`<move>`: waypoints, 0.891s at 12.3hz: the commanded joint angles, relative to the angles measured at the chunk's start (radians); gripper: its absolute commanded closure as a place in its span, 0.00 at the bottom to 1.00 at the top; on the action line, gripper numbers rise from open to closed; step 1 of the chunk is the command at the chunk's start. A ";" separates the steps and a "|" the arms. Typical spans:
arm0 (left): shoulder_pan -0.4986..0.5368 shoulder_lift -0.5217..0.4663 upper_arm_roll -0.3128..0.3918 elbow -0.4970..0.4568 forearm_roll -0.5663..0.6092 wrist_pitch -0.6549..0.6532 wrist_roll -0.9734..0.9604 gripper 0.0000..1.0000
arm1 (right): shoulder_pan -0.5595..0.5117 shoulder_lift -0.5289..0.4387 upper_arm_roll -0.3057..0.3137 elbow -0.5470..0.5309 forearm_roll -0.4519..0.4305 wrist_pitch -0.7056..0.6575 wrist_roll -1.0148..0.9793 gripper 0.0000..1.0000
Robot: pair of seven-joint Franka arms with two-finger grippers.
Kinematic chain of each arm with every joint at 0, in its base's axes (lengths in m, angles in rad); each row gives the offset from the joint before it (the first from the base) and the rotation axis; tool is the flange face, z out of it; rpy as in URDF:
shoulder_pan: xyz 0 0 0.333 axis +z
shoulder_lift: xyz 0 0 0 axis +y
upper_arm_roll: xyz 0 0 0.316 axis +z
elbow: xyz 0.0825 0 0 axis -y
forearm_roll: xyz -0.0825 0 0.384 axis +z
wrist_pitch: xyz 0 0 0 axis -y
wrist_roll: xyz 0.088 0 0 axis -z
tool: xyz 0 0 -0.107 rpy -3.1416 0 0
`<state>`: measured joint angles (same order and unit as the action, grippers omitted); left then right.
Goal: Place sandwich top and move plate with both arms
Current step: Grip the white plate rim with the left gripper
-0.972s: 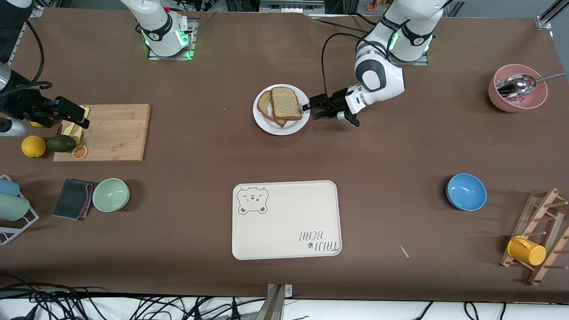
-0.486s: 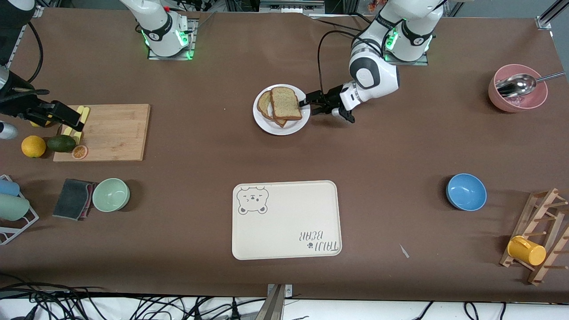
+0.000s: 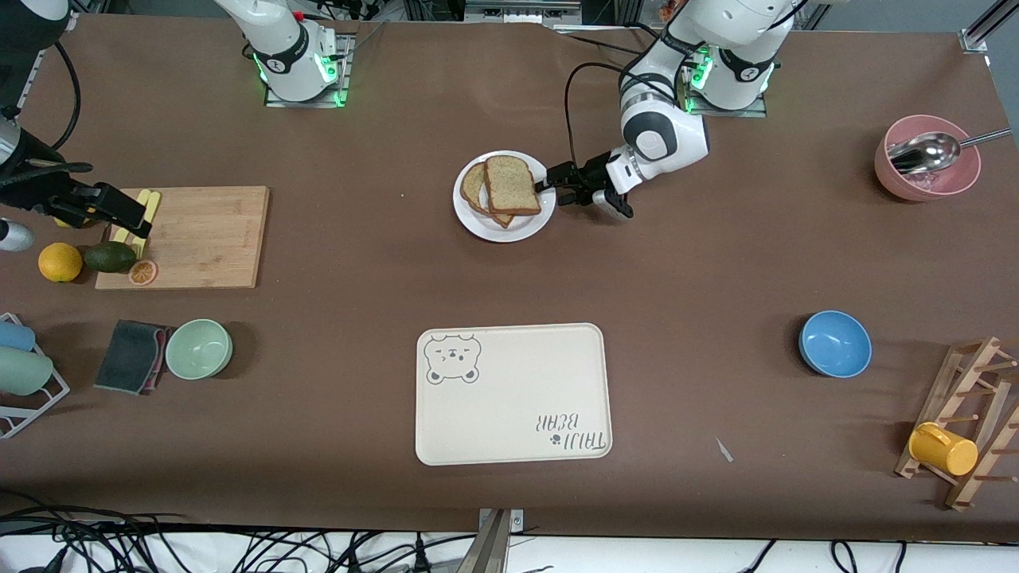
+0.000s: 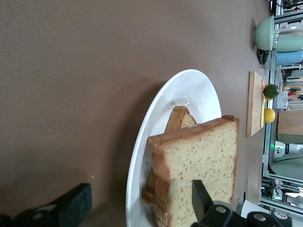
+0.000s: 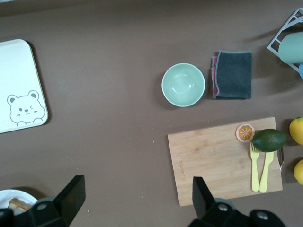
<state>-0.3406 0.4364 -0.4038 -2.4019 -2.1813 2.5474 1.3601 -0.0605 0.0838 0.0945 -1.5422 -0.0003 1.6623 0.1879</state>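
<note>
The sandwich needs to move onto the bear-print tray [image 3: 513,393], so the left gripper should next grab the white plate by its rim [image 3: 546,196].
The white plate [image 3: 503,227] lies near the robots' bases, in the middle of the table's length. On it the sandwich top [image 3: 511,185] rests tilted on another bread slice [image 3: 474,188]. My left gripper [image 3: 549,188] is low at the plate's edge on the left arm's side. In the left wrist view the left gripper [image 4: 137,208] is open and straddles the plate [image 4: 142,151] rim. One of its fingers [image 4: 71,208] is outside over the table; the other is over the sandwich top [image 4: 199,156]. My right gripper [image 3: 131,211] hangs open over the cutting board's end, nothing between the right gripper's [image 5: 136,198] fingers.
The cream bear-print tray [image 3: 513,394] lies nearer the front camera than the plate. A cutting board [image 3: 199,236], avocado [image 3: 110,256], orange [image 3: 60,262], green bowl [image 3: 199,348] and cloth [image 3: 131,356] sit toward the right arm's end. A blue bowl [image 3: 834,343], pink bowl [image 3: 927,163] and mug rack [image 3: 971,422] sit toward the left arm's end.
The left gripper has slid from beside the plate onto its rim, its jaws narrowing a little. The right gripper drew back slightly toward its end of the table.
</note>
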 commanded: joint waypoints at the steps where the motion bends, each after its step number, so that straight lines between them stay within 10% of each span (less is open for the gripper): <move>1: -0.008 0.004 -0.001 0.007 -0.041 0.014 0.045 0.14 | 0.001 -0.006 0.016 0.002 0.008 -0.023 0.007 0.00; 6: 0.003 -0.019 -0.001 0.012 -0.040 0.014 0.039 0.57 | 0.001 -0.001 0.024 -0.009 0.000 -0.029 0.008 0.00; 11: 0.005 -0.018 0.000 0.009 -0.034 0.014 0.045 0.70 | -0.001 -0.003 0.022 0.002 -0.012 -0.067 -0.034 0.00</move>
<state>-0.3386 0.4355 -0.3997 -2.3874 -2.1813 2.5517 1.3657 -0.0593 0.0881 0.1143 -1.5481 -0.0014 1.6130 0.1825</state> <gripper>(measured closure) 0.656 0.000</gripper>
